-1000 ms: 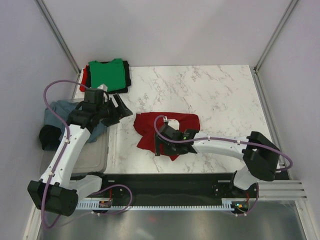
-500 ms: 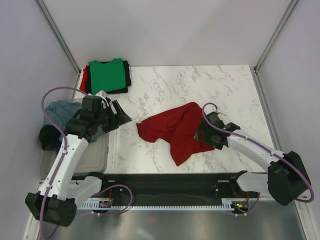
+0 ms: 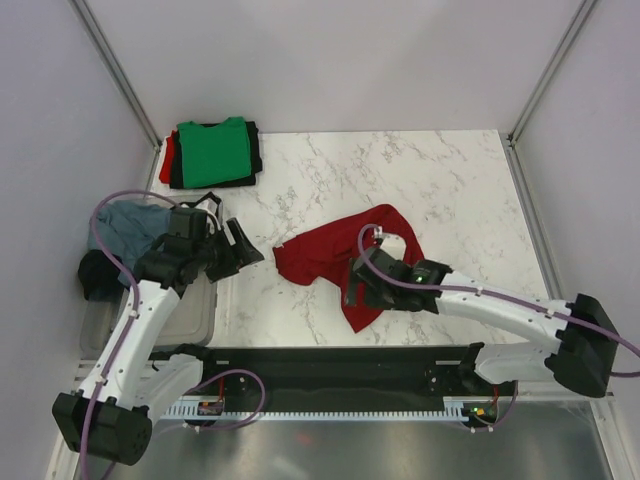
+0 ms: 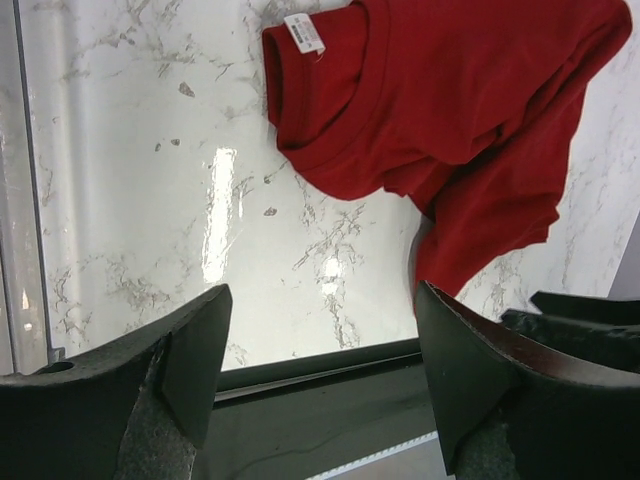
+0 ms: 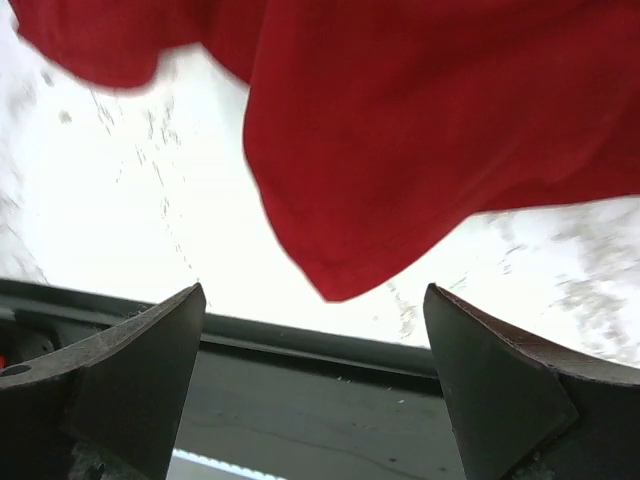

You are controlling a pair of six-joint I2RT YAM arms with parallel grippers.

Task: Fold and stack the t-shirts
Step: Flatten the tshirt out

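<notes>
The robot's right gripper will next grab the dark red t-shirt [image 3: 330, 252] by its near corner [image 3: 359, 323], so the rest stays free to spread flat for folding.
A dark red t-shirt [image 3: 330, 252] lies crumpled on the marble table, collar and white label to the left [image 4: 440, 110]; its near corner points at the table's front edge [image 5: 430, 130]. My right gripper [image 3: 353, 290] hovers over that near part, open and empty [image 5: 312, 300]. My left gripper [image 3: 240, 250] hangs left of the shirt, apart from it, open with nothing between its fingers [image 4: 322, 300]. At the back left sits a folded stack with a green t-shirt [image 3: 213, 150] on top, black [image 3: 256, 152] and red [image 3: 166, 158] edges beneath. A grey-blue t-shirt [image 3: 128, 222] lies in the tub.
A clear plastic tub [image 3: 190, 322] stands on the left part of the table, with a black cloth [image 3: 97, 275] hanging over its left side. The dark rail [image 3: 340, 362] runs along the near edge. Grey walls close in the left, back and right.
The red shirt has been drawn out to the right and lies wider. My right gripper swung right, then back left over the shirt's near part. The left gripper has come slightly nearer.
</notes>
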